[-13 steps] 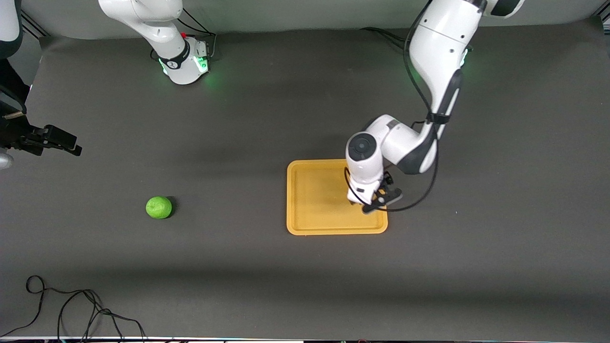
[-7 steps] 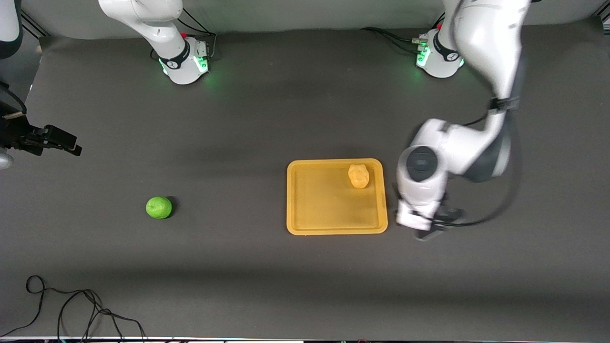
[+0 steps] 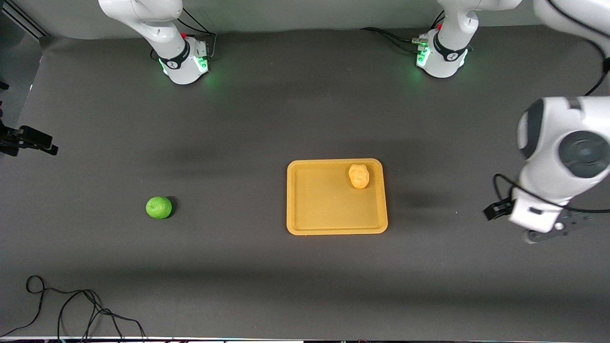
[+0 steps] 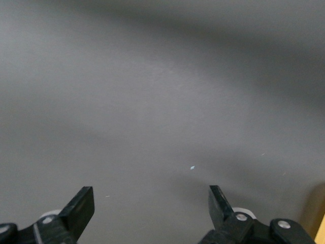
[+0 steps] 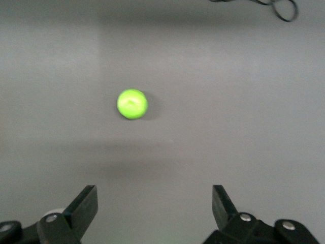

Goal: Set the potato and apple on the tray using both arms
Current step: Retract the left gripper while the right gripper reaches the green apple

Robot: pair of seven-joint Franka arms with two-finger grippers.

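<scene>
I need to add the green apple to the orange tray, so I should grab the apple by its round sides with my right gripper next.
The lumpy yellow-orange potato lies on the orange tray, in the corner farther from the front camera toward the left arm's end. My left gripper is off the tray, over bare table at the left arm's end; the left wrist view shows it open and empty. The green apple sits on the table toward the right arm's end. My right gripper is at the table's edge there; the right wrist view shows it open and empty, with the apple well apart from it.
A black cable lies looped on the table near the front camera at the right arm's end; it also shows in the right wrist view. The two arm bases stand along the table's edge farthest from the camera.
The left gripper let go of the potato on the tray and swung off the tray toward the left arm's end. The right gripper drew back a little toward the table's edge.
</scene>
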